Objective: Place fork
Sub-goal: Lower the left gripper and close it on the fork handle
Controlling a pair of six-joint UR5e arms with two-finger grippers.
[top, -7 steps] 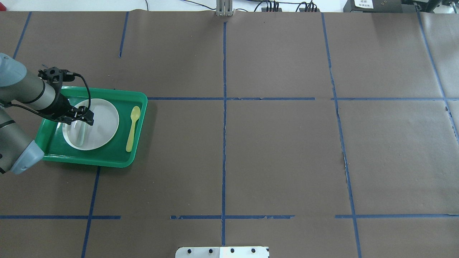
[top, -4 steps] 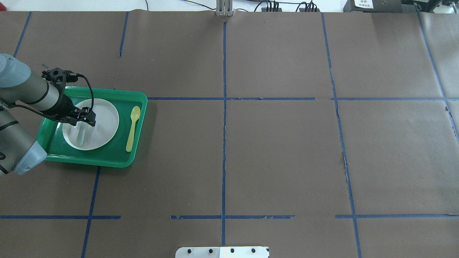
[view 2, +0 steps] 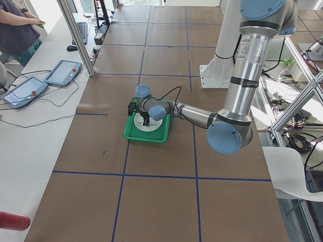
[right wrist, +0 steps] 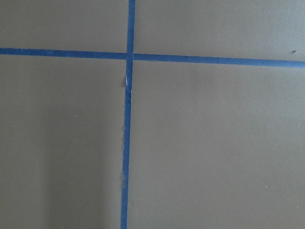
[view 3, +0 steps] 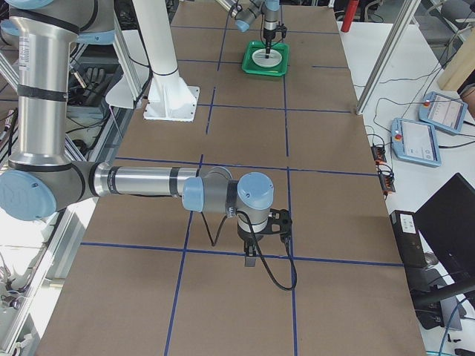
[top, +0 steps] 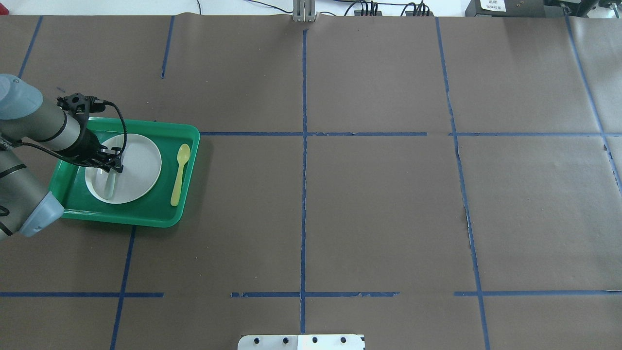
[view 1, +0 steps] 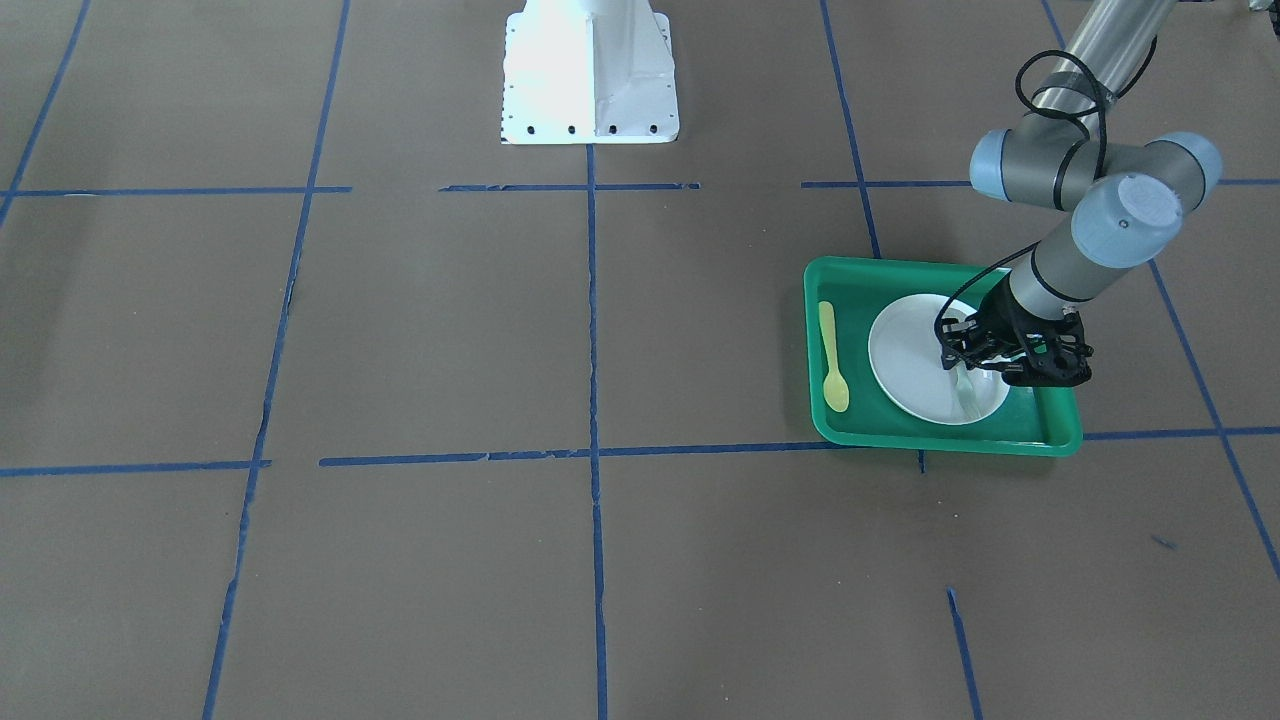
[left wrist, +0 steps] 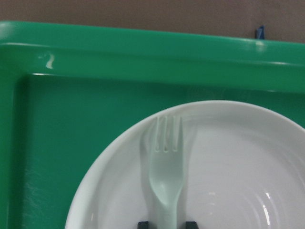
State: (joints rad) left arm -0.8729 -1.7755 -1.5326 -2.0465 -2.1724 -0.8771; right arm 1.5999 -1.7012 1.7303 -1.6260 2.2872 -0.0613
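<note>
I will grab the fork by its handle (left wrist: 167,218) with my left gripper next, then should put it in the green tray beside the plate.
The pale white-grey fork (left wrist: 166,162) lies flat on a white plate (left wrist: 238,167) inside a green tray (left wrist: 95,62), tines toward the tray's far wall. My left gripper (top: 111,166) hangs low over the plate (top: 141,165). Its dark fingertips (left wrist: 143,224) sit close on either side of the fork's handle with a small gap on each side, so it is open. The fork also shows in the overhead view (top: 109,183) and the front view (view 1: 965,392). My right gripper (view 3: 251,259) points down at bare table far from the tray; I cannot tell if it is open or shut.
A yellow spoon (top: 180,172) lies in the tray (top: 146,214) to the right of the plate. The tray stands at the table's left side. The white robot base plate (top: 301,341) is at the near edge. Brown paper with blue tape lines covers the table.
My left gripper has dropped lower over the plate and its fingers have drawn closer together around the fork's handle. The fork, plate and spoon have not moved.
</note>
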